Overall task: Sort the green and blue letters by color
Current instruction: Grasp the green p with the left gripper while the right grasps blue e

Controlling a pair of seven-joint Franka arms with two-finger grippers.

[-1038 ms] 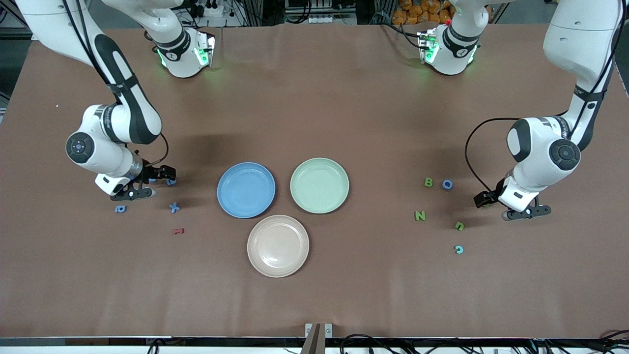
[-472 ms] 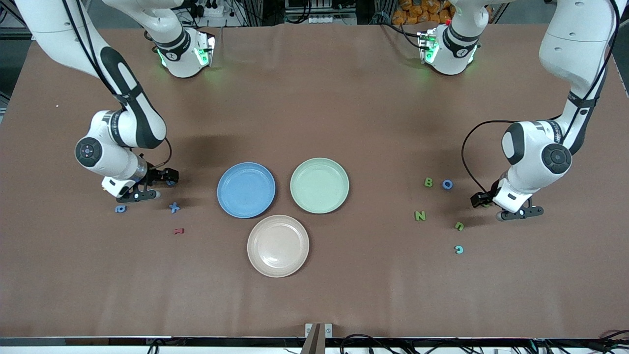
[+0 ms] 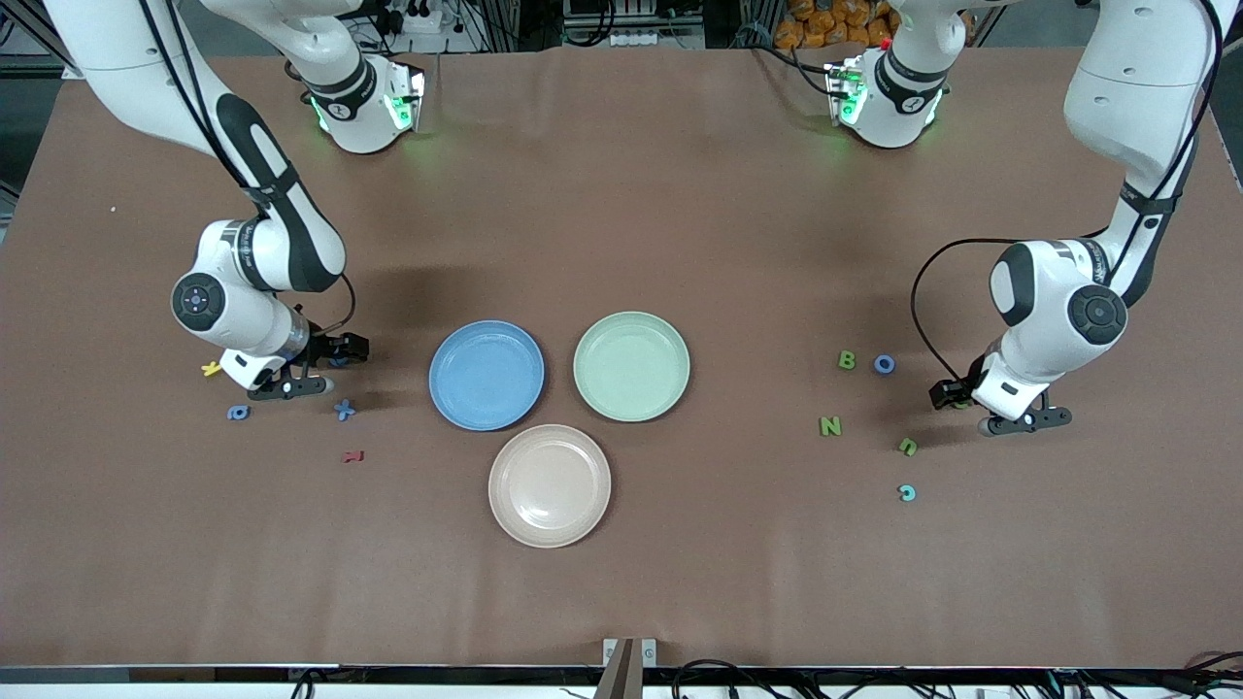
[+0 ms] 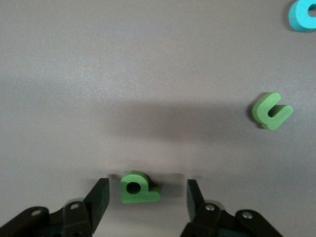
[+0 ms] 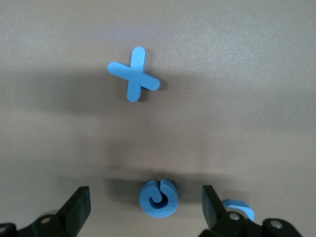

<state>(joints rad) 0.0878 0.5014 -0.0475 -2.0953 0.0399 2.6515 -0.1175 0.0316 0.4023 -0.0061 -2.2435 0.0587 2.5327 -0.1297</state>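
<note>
My right gripper should next grab the round blue letter by its curved outer edge to sort it. It should then go onto the blue plate.
A green letter P lies flat on the table between the fingers of my left gripper, which stands open with a gap on both sides. A green B, N and a U-shaped piece lie nearby, with a blue O and a cyan C. My right gripper is open around a round blue letter without touching it. A blue X and another blue letter lie close by.
Three plates sit mid-table: blue, green, and beige nearest the front camera. A yellow letter and a dark red letter lie at the right arm's end.
The right arm has shifted toward the plates, uncovering the yellow letter. The left gripper has edged toward the plates and its fingers have narrowed around the green P.
</note>
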